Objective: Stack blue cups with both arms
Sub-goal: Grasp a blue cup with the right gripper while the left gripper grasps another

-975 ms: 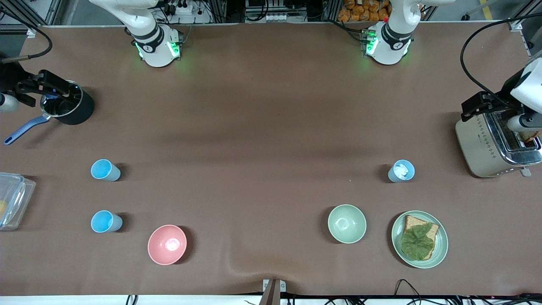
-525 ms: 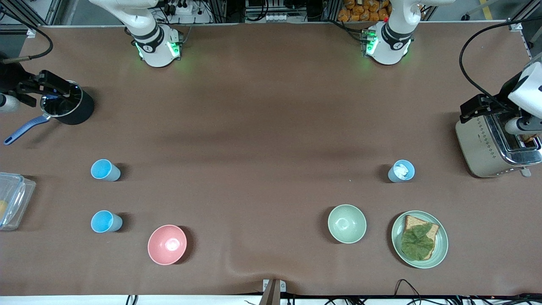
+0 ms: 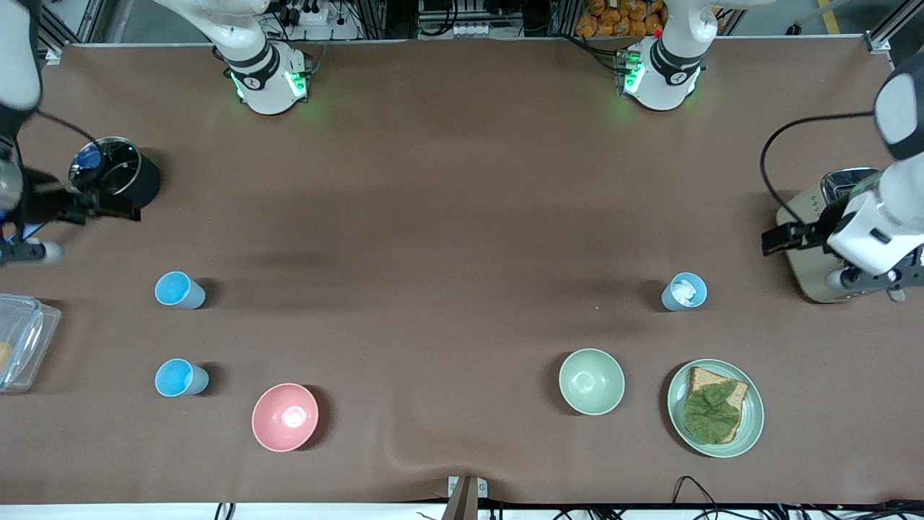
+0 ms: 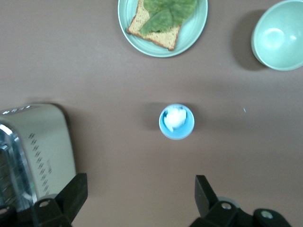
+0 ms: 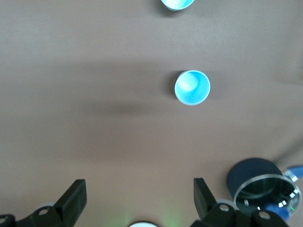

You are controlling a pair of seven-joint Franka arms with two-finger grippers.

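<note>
My left gripper grips the blue cup with the crumpled white wad inside by its rim (image 3: 693,274) (image 4: 176,105) next, to stack the cup.
Three blue cups stand upright on the brown table. Two are at the right arm's end, one (image 3: 179,290) farther from the front camera than the other (image 3: 180,378). The third (image 3: 684,292), with a whitish patch inside, is at the left arm's end. My right gripper (image 3: 97,210) is open and empty over the table beside the black pot; its wrist view shows two cups (image 5: 191,87) ahead of the gripper (image 5: 138,195). My left gripper (image 3: 787,236) is open and empty over the table beside the toaster; its wrist view shows the patched cup (image 4: 176,121) ahead of the gripper (image 4: 139,194).
A black pot (image 3: 119,184) with a blue handle and a clear container (image 3: 20,339) are at the right arm's end. A toaster (image 3: 816,217) stands at the left arm's end. A pink bowl (image 3: 284,417), a pale green bowl (image 3: 591,380) and a plate (image 3: 678,404) with bread and lettuce lie nearer the camera.
The right gripper has moved down beside the pot and the left gripper has moved down beside the toaster. Both have moved toward the front camera, closer to the cups. The cups have not moved.
</note>
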